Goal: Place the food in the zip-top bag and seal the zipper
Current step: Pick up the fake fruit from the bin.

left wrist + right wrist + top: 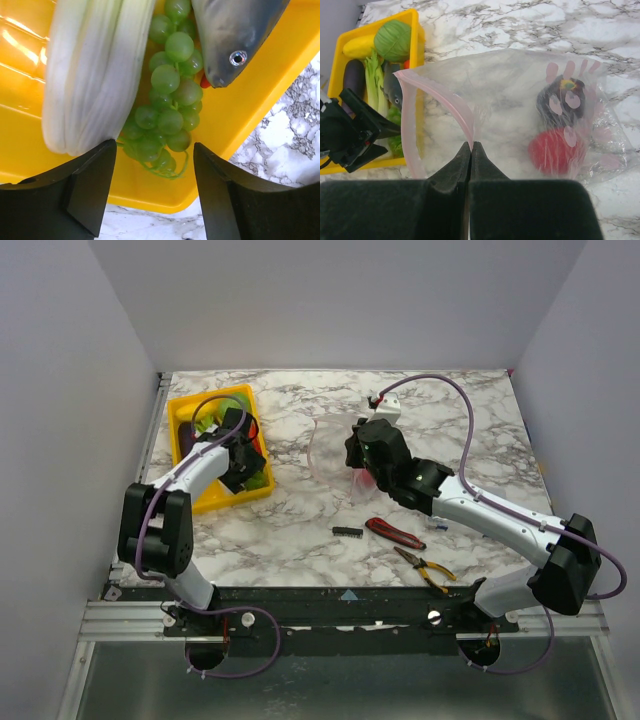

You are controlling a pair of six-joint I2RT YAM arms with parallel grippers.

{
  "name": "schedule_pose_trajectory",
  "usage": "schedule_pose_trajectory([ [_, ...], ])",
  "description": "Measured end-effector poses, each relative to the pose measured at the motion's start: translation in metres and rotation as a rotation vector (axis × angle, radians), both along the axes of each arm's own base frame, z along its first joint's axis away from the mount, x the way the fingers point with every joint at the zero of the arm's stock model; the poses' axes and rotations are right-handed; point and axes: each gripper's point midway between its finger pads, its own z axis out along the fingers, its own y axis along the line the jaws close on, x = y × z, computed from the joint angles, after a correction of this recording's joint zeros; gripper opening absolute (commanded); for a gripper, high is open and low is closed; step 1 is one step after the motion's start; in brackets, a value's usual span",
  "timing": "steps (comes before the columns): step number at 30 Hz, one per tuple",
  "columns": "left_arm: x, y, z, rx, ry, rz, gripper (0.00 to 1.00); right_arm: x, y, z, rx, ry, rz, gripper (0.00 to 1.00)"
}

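Note:
The grapes still need to go into the zip-top bag, so my left gripper should next pick up the green grape bunch (167, 105) by its stem end (159, 158).
My right gripper (471, 145) is shut on the pink zipper (454, 109) of the clear zip-top bag (515, 100) and holds its mouth open toward the tray. A red toy fruit (555, 150) and a dark purple one (560, 100) lie inside the bag. In the top view the bag (330, 445) sits mid-table by the right gripper (362, 455). My left gripper (155, 192) is open over the yellow tray (240, 120), its fingers either side of a green grape bunch (167, 105). A green-white leek (92, 70) and a grey toy fish (235, 35) lie beside it.
The yellow tray (190, 405) stands at the back left and also holds a green round ball (394, 39), a yellow piece (357, 46) and a purple aubergine (354, 76). Red-handled cutters (393, 532), yellow-handled pliers (425, 567) and a small black part (347, 531) lie near the front.

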Motion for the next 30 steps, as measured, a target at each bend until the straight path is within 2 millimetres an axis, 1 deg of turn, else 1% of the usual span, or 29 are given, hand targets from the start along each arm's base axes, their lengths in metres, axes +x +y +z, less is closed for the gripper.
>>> schedule_pose_trajectory([
  [2,0.004,-0.007,-0.005,-0.024,0.013,-0.007,0.67,0.0,0.0,0.0,0.0,0.0,0.0,0.0],
  [4,0.007,-0.013,-0.009,-0.033,0.024,-0.007,0.65,0.0,0.0,0.0,0.0,0.0,0.0,0.0],
  [6,0.007,-0.015,-0.013,-0.032,0.043,-0.002,0.61,0.0,0.0,0.0,0.0,0.0,0.0,0.0],
  [7,0.007,-0.015,-0.013,-0.031,0.047,0.005,0.56,0.0,0.0,0.0,0.0,0.0,0.0,0.0],
  [8,0.007,-0.015,-0.013,-0.032,0.047,0.013,0.49,0.0,0.0,0.0,0.0,0.0,0.0,0.0],
  [10,0.005,-0.015,-0.014,-0.027,0.054,0.018,0.27,0.0,0.0,0.0,-0.001,0.0,0.0,0.0],
  [11,0.003,-0.014,-0.016,-0.023,0.065,0.025,0.13,0.0,0.0,0.0,-0.001,0.0,0.0,0.0],
  [12,0.003,-0.014,-0.017,-0.022,0.071,0.027,0.06,0.0,0.0,0.0,-0.001,0.0,0.0,0.0],
  [14,0.002,-0.013,-0.017,-0.017,0.074,0.04,0.0,0.0,0.0,0.0,-0.001,0.0,0.0,0.0],
  [19,0.0,-0.008,-0.016,0.006,0.078,0.043,0.0,0.0,0.0,0.0,0.0,0.0,0.0,0.0],
  [23,-0.003,-0.003,-0.001,0.031,0.047,0.022,0.0,0.0,0.0,0.0,-0.001,0.0,0.0,0.0],
  [25,-0.004,-0.002,0.012,0.034,0.016,0.009,0.0,0.0,0.0,0.0,-0.001,0.0,0.0,0.0],
  [26,-0.005,0.0,0.025,0.033,-0.022,-0.001,0.0,0.0,0.0,0.0,-0.001,0.0,0.0,0.0],
  [27,-0.006,0.0,0.033,0.031,-0.047,-0.007,0.0,0.0,0.0,0.0,-0.001,0.0,0.0,0.0],
  [28,-0.009,0.001,0.05,0.028,-0.094,-0.021,0.0,0.0,0.0,0.0,-0.001,0.0,0.0,0.0],
  [30,-0.014,0.003,0.069,0.025,-0.153,-0.04,0.0,0.0,0.0,-0.001,-0.001,0.001,0.0,0.0],
])
